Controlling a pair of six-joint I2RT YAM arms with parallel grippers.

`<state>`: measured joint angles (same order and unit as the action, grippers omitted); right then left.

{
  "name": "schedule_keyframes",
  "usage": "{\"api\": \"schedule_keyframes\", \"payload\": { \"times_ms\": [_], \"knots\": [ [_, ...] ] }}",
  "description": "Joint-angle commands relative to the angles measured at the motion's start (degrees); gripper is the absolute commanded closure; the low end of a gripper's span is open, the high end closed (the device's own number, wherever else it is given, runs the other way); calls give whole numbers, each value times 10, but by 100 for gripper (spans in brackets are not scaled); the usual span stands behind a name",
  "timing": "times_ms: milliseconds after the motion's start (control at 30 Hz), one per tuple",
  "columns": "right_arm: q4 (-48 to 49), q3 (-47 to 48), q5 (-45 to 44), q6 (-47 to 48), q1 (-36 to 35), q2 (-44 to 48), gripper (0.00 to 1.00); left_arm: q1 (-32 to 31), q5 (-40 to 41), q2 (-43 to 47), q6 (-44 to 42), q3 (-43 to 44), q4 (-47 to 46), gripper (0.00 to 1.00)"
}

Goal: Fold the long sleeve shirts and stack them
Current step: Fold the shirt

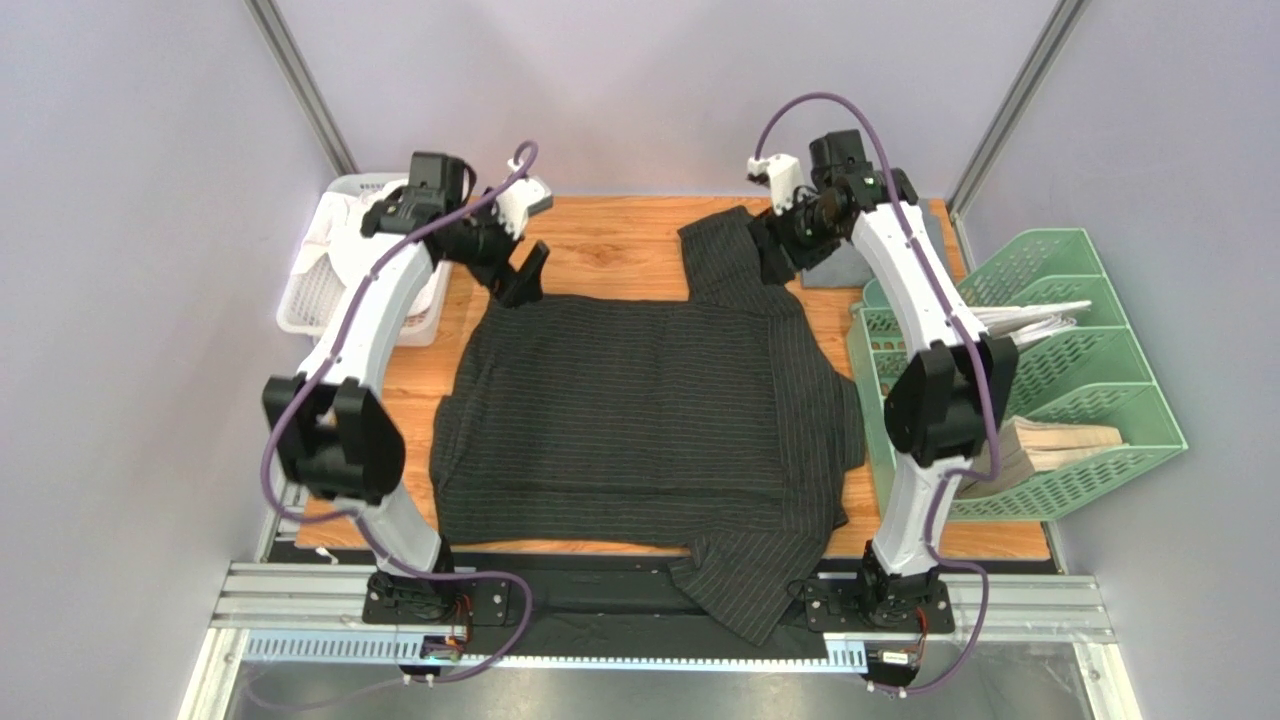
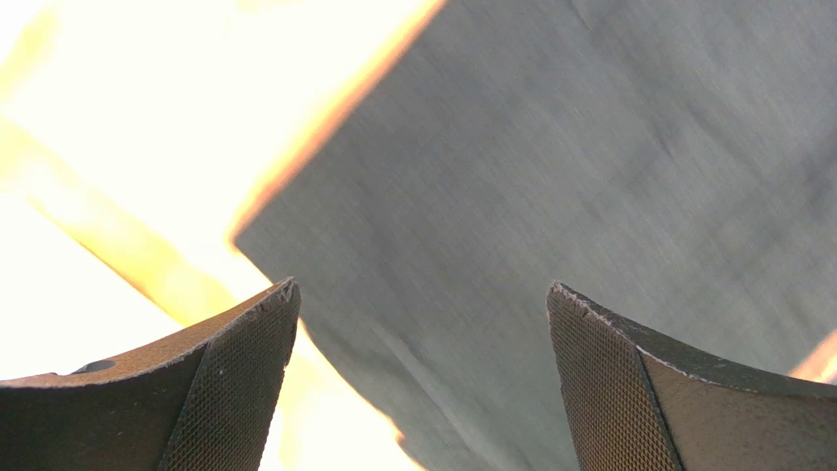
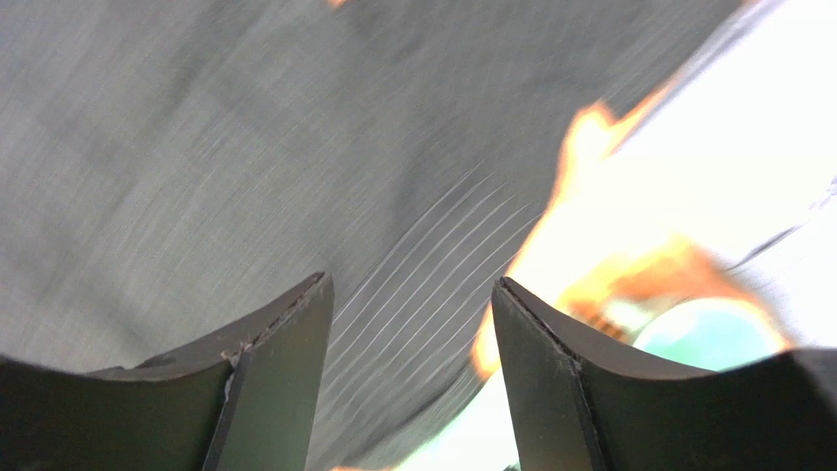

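My right gripper grabs the shirt's far fold [image 1: 775,293] [image 3: 439,253] beside the grey cloth next, opposite the left gripper's corner, to fold the shirt's far edge over.
The black pinstriped shirt [image 1: 646,413] lies spread flat over the middle of the wooden table [image 1: 601,240]. One part folds back at the far right [image 1: 732,255], and a sleeve [image 1: 751,578] hangs over the near edge. My left gripper [image 1: 526,279] is open just above the shirt's far left corner; the left wrist view shows its jaws [image 2: 420,287] wide apart over dark cloth [image 2: 550,177]. My right gripper [image 1: 774,258] is open over the far right fold; its jaws [image 3: 412,280] frame pinstriped cloth [image 3: 422,255] without holding it. A grey cloth [image 1: 836,270], possibly the grey shirt, lies mostly hidden behind the right arm.
A white basket [image 1: 323,278] stands at the far left edge of the table. A green file rack [image 1: 1067,375] with papers and a stack of folded brown paper bags stands along the right side. The black rail [image 1: 601,593] with both arm bases runs along the near edge.
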<state>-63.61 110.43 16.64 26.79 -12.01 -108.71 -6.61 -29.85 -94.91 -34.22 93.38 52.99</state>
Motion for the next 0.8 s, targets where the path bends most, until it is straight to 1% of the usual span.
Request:
{"api": "schedule_keyframes", "payload": {
  "times_ms": [0, 67, 100, 133, 167, 233, 267, 300, 333, 367, 433, 533, 567, 667, 767],
  "knots": [
    [43, 88, -13, -74, 19, -124, 35, 5, -29, -112, 47, 84, -90, 1],
    [62, 107, -30, -90, 21, -150, 39, 5, 3, -148, 63, 108, -132, 1],
    [85, 113, -37, -95, 21, -161, 41, 5, 9, -163, 59, 124, -133, 1],
    [96, 123, -46, -99, 22, -184, 44, 7, 15, -178, 58, 142, -128, 1],
    [108, 126, -64, -103, 22, -193, 46, 12, 15, -210, 59, 175, -115, 1],
    [131, 144, -80, -109, 22, -224, 52, 16, 13, -238, 63, 206, -98, 1],
    [138, 150, -96, -111, 22, -235, 53, 19, 4, -257, 60, 225, -84, 1],
    [151, 154, -101, -117, 23, -242, 55, 21, 5, -264, 60, 228, -84, 1],
    [160, 157, -106, -123, 24, -247, 59, 22, 4, -269, 58, 228, -86, 1],
    [168, 158, -108, -127, 26, -255, 60, 26, 0, -275, 57, 225, -88, 4],
    [192, 157, -107, -137, 29, -260, 61, 27, 6, -285, 61, 228, -89, 9],
    [219, 157, -112, -143, 30, -273, 62, 34, 4, -306, 68, 246, -76, 14],
    [223, 161, -116, -144, 31, -277, 62, 34, 15, -319, 69, 261, -66, 15],
    [242, 163, -119, -155, 33, -293, 62, 38, 11, -339, 72, 284, -48, 16],
    [261, 166, -122, -165, 33, -309, 63, 38, 10, -343, 72, 281, -50, 16]
  ]
}}
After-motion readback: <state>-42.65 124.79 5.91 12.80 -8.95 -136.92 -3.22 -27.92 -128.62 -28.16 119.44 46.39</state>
